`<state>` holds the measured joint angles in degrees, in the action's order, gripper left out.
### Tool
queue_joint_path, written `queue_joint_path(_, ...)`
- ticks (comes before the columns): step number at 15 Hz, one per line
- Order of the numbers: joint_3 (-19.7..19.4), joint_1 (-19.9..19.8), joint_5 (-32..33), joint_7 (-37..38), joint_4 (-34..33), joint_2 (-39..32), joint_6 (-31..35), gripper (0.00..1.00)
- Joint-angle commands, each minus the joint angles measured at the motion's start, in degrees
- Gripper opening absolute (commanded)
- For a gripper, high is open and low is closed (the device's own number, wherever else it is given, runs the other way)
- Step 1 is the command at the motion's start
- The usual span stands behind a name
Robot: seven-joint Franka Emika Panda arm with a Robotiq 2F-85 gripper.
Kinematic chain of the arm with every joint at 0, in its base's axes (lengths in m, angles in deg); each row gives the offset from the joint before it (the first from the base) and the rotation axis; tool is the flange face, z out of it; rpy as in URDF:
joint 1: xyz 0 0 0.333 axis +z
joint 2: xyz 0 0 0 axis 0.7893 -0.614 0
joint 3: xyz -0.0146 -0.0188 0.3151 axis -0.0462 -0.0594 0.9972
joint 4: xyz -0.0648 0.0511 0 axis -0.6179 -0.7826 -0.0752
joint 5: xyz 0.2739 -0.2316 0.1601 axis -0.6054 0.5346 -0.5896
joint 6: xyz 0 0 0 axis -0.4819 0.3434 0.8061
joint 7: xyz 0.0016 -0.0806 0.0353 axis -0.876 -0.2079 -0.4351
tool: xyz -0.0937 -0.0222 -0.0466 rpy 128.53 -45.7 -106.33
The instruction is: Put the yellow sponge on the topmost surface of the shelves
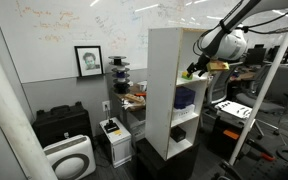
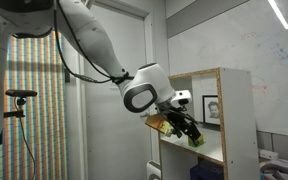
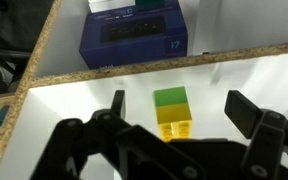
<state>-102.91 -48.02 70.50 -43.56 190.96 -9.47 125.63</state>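
My gripper isn't ready to close yet and should first move about 4 cm outward and about 2 cm to the right, toward the yellow sponge [image 3: 171,112]. The sponge is centered but beyond my fingers, so they would likely miss it if they closed now.
The yellow sponge [image 3: 171,112], a small block with a green face, lies on a white board of the shelves [image 3: 74,110], inside an upper compartment below the flat top. My gripper [image 3: 181,106] is open, the sponge centered but still beyond its two fingers, with neither touching it. In both exterior views the gripper [image 1: 198,68] [image 2: 184,126] reaches into the open front of the tall white shelves [image 1: 162,60] [image 2: 239,110]. The sponge shows as a small yellow-green spot at the fingertips [image 1: 192,72] [image 2: 194,139].
A dark blue box [image 3: 134,38] [image 1: 185,97] sits in the compartment below the sponge. The shelves' side panels and top board stand close around the gripper. A desk with clutter [image 1: 134,98], a black case [image 1: 62,124] and a white appliance [image 1: 70,160] stand beside the shelves.
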Motion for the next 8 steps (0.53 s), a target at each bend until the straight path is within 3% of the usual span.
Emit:
queue_joint_path(1, 2.41, -1.75, -6.11, -4.6, -5.85, -4.05, 1.61, 0.75)
queue_joint_path(2, 3.03, -2.22, -7.36, -5.62, -6.7, -4.82, 1.87, 0.73)
queue_joint_path(8, 4.26, -4.47, -10.19, -7.23, -8.57, -6.98, -0.48, 0.27)
